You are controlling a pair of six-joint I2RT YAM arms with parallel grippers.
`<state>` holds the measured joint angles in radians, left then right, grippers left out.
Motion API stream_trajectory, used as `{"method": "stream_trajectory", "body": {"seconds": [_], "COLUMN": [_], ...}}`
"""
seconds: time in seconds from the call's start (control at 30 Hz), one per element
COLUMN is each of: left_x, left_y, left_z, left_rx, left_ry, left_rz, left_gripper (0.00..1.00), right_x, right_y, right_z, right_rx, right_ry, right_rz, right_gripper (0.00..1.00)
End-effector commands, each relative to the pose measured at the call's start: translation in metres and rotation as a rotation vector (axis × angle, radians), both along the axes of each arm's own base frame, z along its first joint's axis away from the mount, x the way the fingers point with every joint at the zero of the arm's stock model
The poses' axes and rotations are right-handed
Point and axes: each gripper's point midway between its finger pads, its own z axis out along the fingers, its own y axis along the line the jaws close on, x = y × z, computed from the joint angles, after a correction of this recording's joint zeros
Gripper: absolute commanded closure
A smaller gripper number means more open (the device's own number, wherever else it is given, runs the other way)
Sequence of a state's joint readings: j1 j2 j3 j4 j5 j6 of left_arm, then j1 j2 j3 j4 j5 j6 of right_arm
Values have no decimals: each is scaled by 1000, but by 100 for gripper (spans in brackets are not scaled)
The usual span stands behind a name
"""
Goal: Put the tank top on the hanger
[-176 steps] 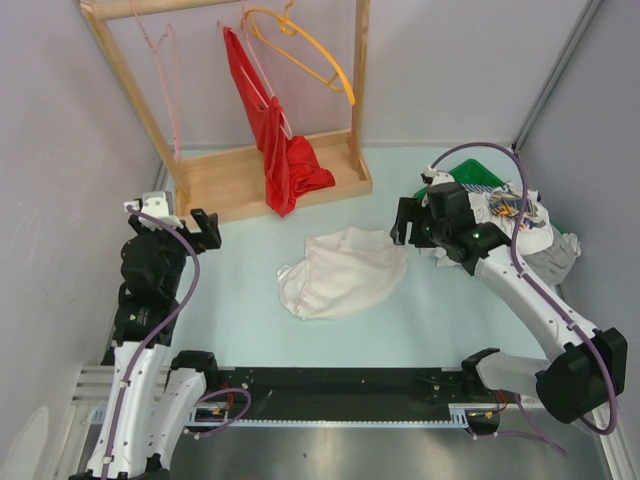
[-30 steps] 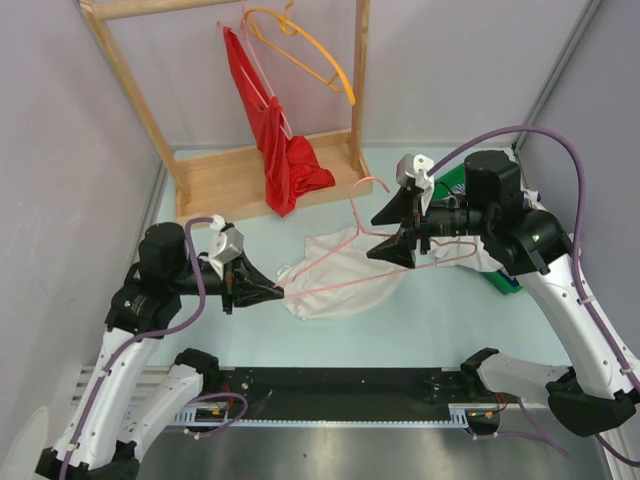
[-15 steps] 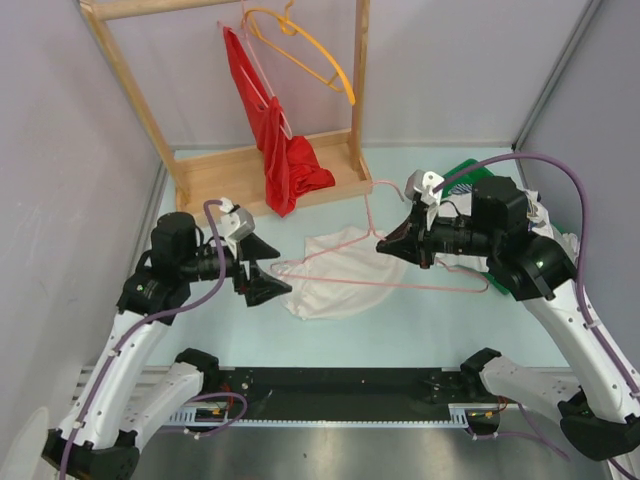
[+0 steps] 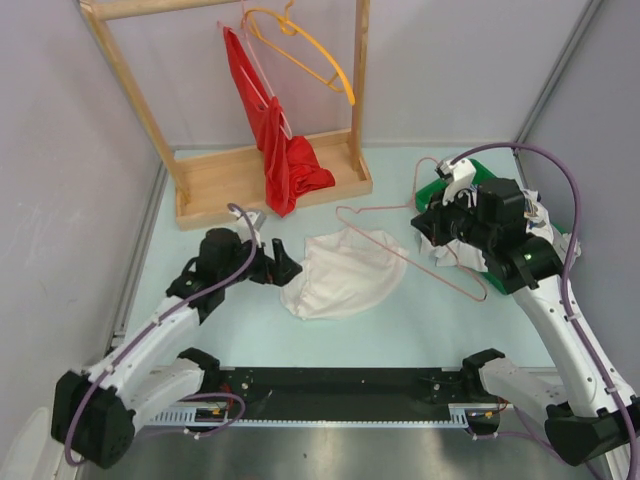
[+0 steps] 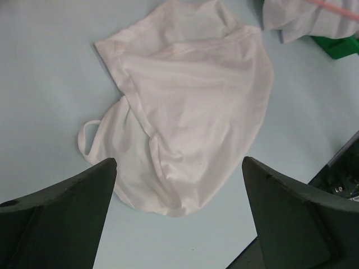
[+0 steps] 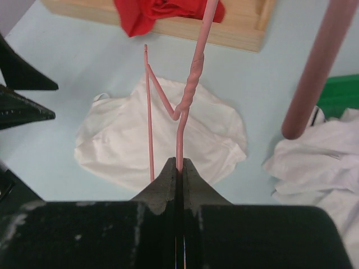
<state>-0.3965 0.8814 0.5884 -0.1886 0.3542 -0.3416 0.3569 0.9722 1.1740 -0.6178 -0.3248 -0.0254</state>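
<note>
Next, my left gripper pinches the crumpled tank top by its corner nearest the wooden rack (image 5: 105, 49), then will let go of it again after lifting it up and bringing it back down onto the table.
The tank top (image 4: 345, 272) lies crumpled on the table's middle, one thin strap (image 5: 84, 140) looping out at its edge. My left gripper (image 4: 287, 262) is open, low at the tank top's left edge. In the left wrist view the tank top (image 5: 190, 112) lies ahead of and between my open fingers (image 5: 56, 218), which hold nothing. My right gripper (image 4: 432, 228) is shut on the pink hanger (image 4: 400, 238), holding it above the table to the tank top's right. In the right wrist view the jaws (image 6: 178, 165) pinch the wire just below the hanger's twisted neck (image 6: 193, 73).
A wooden rack (image 4: 270, 175) stands at the back with a red garment (image 4: 285, 155) and an orange hanger (image 4: 310, 50) on it. A heap of white-grey clothes (image 4: 540, 235) fills a green bin (image 4: 435, 190) at the right. The pink hanger's hook tip shows close up in the right wrist view.
My left gripper let go of the hanger, opened, and dropped to the tank top's left edge. My right gripper shut on the hanger and carried it right and back.
</note>
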Motion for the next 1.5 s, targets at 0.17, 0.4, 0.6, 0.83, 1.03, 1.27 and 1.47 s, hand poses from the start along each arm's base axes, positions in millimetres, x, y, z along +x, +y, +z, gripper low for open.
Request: {"method": "stream_trajectory", "body": {"seconds": [0.17,0.4,0.6,0.83,1.03,1.27,1.47], "left_x": [77,134,150,145,140,139,116], "left_y": [-53,-65,-57,-70,-84,-83,-66], "left_z": [-12,-54,-92,-114,-115,-52,96], "left_rx": [-16,153,274,238,164,100,28], "left_ry": [-38,14,80,131,140,27,-238], "left_rz": [105,184,242,202,163,148,114], "left_gripper": [7,24,27,33,74,100,100], "right_x": [17,11,13,15,14,10,8], "right_y": [-29,-28,-29,-28,-28,-35,-38], "right_z": [11,8,2,-2,-3,-1,10], "right_rx": [63,62,46,41,41,31,47], "right_ry": [-34,-28,-23,-16,-13,-21,-39], "right_rz": [-202,-178,-178,-175,-172,-188,-192], "right_gripper": [100,100,100,100,100,100,100]}}
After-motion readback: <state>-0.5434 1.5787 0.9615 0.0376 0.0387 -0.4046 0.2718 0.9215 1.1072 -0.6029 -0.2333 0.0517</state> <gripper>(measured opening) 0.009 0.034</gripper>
